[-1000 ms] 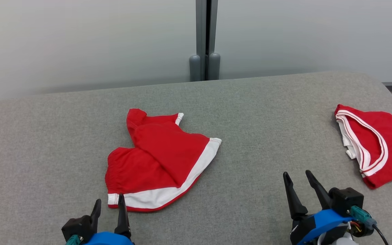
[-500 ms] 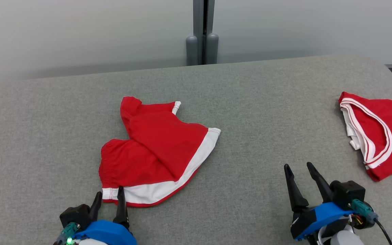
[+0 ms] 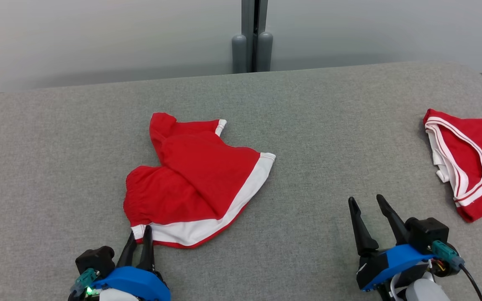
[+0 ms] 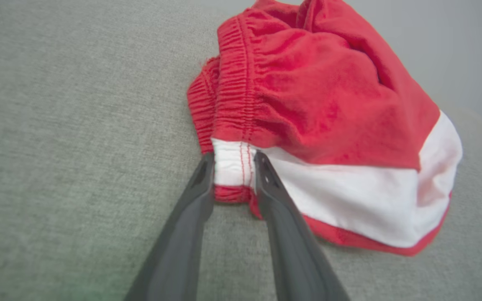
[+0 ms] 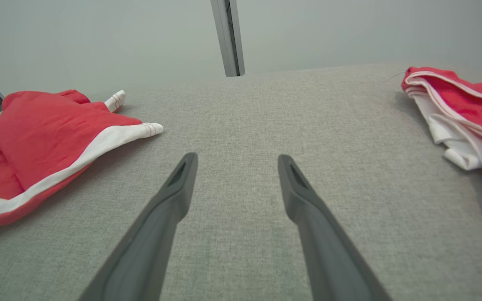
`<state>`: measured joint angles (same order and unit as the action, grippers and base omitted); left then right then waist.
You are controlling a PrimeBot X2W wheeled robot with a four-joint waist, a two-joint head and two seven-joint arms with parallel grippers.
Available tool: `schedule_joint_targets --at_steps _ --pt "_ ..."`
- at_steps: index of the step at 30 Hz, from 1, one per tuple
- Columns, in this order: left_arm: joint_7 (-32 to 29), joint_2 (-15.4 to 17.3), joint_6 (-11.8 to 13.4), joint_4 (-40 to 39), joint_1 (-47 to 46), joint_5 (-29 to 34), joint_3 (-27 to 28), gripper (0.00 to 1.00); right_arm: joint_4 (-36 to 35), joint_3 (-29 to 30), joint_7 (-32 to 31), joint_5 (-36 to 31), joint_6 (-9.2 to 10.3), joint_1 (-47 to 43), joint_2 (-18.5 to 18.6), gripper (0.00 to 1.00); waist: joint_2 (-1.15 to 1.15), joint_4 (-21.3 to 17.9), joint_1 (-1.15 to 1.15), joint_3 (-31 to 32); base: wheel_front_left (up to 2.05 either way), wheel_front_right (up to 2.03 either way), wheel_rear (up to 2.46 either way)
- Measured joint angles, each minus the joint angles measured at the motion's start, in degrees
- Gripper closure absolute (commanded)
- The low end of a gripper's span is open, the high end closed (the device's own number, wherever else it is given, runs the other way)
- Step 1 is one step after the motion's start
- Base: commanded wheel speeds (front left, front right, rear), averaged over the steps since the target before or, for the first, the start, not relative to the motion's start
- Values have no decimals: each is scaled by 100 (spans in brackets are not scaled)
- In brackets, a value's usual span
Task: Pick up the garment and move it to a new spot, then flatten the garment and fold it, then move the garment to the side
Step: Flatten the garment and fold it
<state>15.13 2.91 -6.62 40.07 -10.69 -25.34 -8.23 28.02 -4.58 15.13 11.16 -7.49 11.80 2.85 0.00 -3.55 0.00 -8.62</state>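
Observation:
My right gripper grabs the red shorts by their leg-hem corner [image 3: 267,157] next, to stretch the white side band [image 3: 194,232] straight and flatten the shorts.
The garment [image 3: 195,179] is a pair of red shorts with a white side band, lying crumpled left of centre on the grey cushioned surface [image 3: 316,117]. My left gripper [image 3: 139,234] is at its near left corner. In the left wrist view the two fingers [image 4: 201,175] press on either side of the white waistband corner of the garment [image 4: 308,104], which bunches between them under my left gripper [image 4: 233,156]. My right gripper [image 3: 364,200] rests open over bare surface at the lower right, with nothing between its fingers [image 5: 182,175]. The garment [image 5: 36,138] lies to its left.
A red jersey with white trim [image 3: 471,163] lies at the right edge of the surface, also on the right in the right wrist view [image 5: 467,104]. A grey post [image 3: 252,42] stands against the pale wall behind. Bare grey surface stretches between the two pieces of clothing.
My left gripper's fingers have drawn together on the white corner of the garment. The camera has shifted a little. My right gripper stays open in place.

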Motion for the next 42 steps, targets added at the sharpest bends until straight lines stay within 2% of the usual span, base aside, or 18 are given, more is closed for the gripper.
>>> schedule_joint_targets --at_steps 2,3,5,14,21,34,35,36,37,38,42 --pt "0 0 -20 -22 -2 -14 -1 77 0 1 0 7 0 18 0 0 0 13 0 -13 0 0 0" --pt "0 0 -33 -27 -3 -24 -7 79 0 1 0 7 0 21 0 0 0 20 0 -18 0 0 0" --pt "0 0 -45 -45 -4 -33 -33 100 -1 10 0 7 0 23 0 0 0 40 0 -26 0 0 0" --pt "0 2 -49 -269 -92 -38 -321 100 224 -149 0 -63 0 495 2 0 0 347 0 -129 0 0 0" --pt "0 -3 -58 -383 -232 -110 -845 100 1160 -410 0 22 0 1464 22 0 0 806 0 -316 0 0 0" --pt "0 -1 29 -660 -589 -333 -1414 100 2835 -331 11 -220 0 2571 116 0 0 1457 0 -934 0 0 0" --pt "1 -2 53 -683 -594 -335 -1424 100 2922 -363 16 -243 0 2657 115 13 0 1483 -1 -973 0 0 0" --pt "1 0 62 -691 -595 -336 -1425 100 2978 -405 30 -244 0 2710 120 60 0 1502 -1 -1003 0 0 0" --pt "1 0 77 -698 -595 -337 -1425 100 3018 -468 41 -255 2 2745 127 70 0 1513 -1 -1025 0 0 0" --pt "1 -3 80 -705 -596 -337 -1421 100 3062 -517 54 -246 2 2771 133 100 0 1514 -1 -1034 0 0 0" --pt "0 -1 125 -745 -596 -325 -1300 100 3028 -650 30 -115 0 2781 102 100 0 1437 0 -987 0 0 0"
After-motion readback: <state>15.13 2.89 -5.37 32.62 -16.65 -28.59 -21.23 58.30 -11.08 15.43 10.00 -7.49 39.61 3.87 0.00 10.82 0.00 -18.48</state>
